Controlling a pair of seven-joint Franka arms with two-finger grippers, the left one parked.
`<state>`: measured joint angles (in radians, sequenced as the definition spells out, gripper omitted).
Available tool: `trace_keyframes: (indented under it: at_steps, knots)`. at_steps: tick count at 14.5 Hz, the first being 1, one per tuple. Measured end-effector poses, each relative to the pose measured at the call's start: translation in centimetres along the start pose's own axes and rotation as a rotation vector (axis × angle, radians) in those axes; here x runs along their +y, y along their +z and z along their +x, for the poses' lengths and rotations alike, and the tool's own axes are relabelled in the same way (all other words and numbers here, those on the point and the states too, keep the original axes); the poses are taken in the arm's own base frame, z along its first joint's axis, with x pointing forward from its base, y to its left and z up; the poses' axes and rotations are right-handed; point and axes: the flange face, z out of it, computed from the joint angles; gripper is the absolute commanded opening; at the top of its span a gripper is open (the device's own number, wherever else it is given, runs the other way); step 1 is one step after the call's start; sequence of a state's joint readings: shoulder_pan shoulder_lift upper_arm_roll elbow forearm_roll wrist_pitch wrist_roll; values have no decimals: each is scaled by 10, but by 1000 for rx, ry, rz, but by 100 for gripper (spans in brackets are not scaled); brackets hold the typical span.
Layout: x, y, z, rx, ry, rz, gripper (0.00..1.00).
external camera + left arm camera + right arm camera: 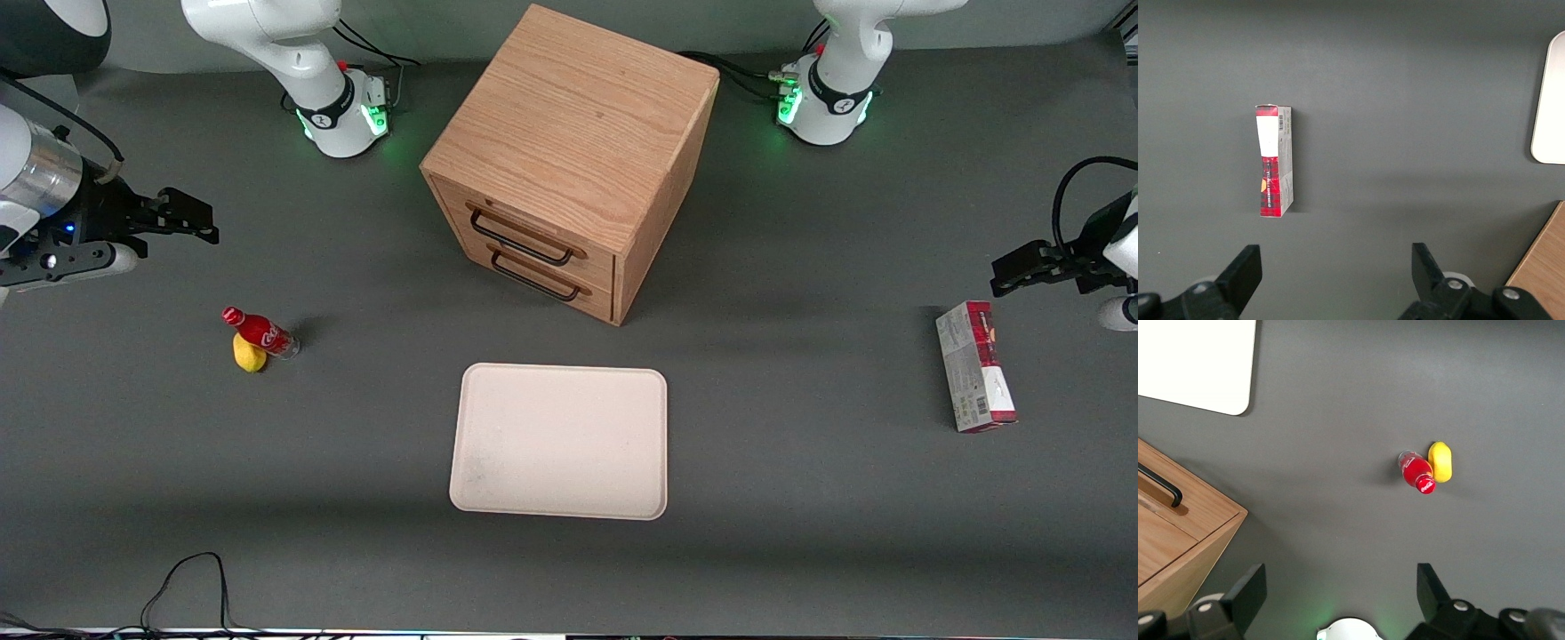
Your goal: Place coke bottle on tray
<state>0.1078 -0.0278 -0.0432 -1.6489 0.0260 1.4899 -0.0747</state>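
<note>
The coke bottle needs to go on the cream-white tray, so my gripper will next grab it by its red cap and place it there.
The coke bottle is tiny, with a red cap and red label, and leans against a small yellow lump on the dark table toward the working arm's end. The wrist view shows the coke bottle touching the yellow lump. A cream-white tray lies flat and bare, nearer the front camera than the wooden cabinet, and a corner of this tray shows in the wrist view. My gripper hangs open and high, farther from the front camera than the bottle, holding nothing. Its two fingers stand wide apart.
A wooden two-drawer cabinet with black handles stands mid-table, farther from the front camera than the tray. A red-and-grey carton lies toward the parked arm's end. Cables trail along the table's front edge.
</note>
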Motion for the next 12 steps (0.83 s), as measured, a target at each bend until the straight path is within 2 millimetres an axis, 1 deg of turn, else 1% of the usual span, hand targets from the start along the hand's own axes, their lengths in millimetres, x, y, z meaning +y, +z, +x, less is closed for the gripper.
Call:
trace_keyframes:
  at_steps: [7, 12]
  knots:
    - [0, 0, -2, -16, 1, 0, 100]
    - [1, -5, -4, -20, 2, 0, 100]
